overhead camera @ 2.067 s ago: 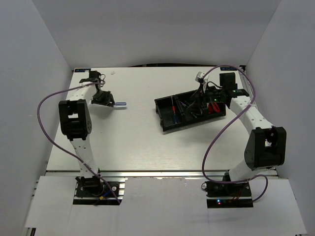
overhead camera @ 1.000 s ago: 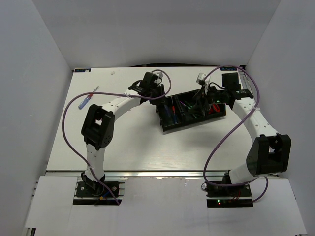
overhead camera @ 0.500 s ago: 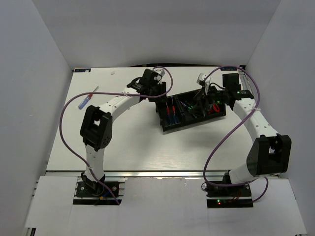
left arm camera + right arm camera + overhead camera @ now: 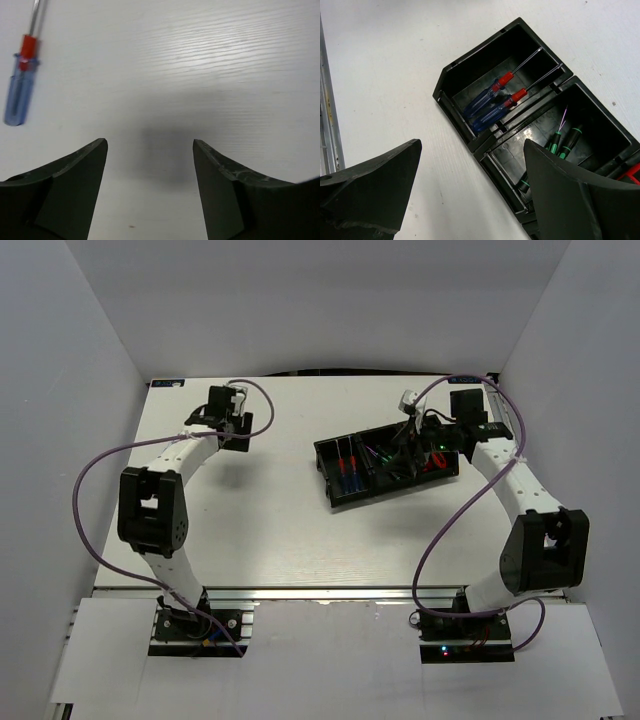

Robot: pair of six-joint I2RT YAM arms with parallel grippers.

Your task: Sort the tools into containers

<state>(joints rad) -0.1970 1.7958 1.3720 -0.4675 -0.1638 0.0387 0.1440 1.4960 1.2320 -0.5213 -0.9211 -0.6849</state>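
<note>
My left gripper will take hold of the screwdriver's blue handle [image 4: 20,98], so the screwdriver's collar and stem stay free to go into the tray.
The black three-compartment tray [image 4: 326,462] lies right of centre. Its left compartment holds two blue-handled screwdrivers [image 4: 492,100] with red collars. Slim black screwdrivers with green marks [image 4: 565,142] lie in the middle compartment, and something red [image 4: 631,174] shows at the right one. My right gripper [image 4: 472,145] hangs open over the tray, with nothing in it. A further blue-handled screwdriver [image 4: 20,85] lies on the bare table. My left gripper [image 4: 150,142] stands open to the right of it, apart from it, holding nothing. In the top view my left gripper [image 4: 232,425] is over the back left part of the table.
White walls close the table on the left, back and right. A metal rail [image 4: 329,125] runs along the table edge in the right wrist view. Purple cables [image 4: 100,465] loop beside both arms.
My left arm has swung from the tray's left end back to the far left of the table, its jaws opening wider. The right arm has stayed over the tray.
</note>
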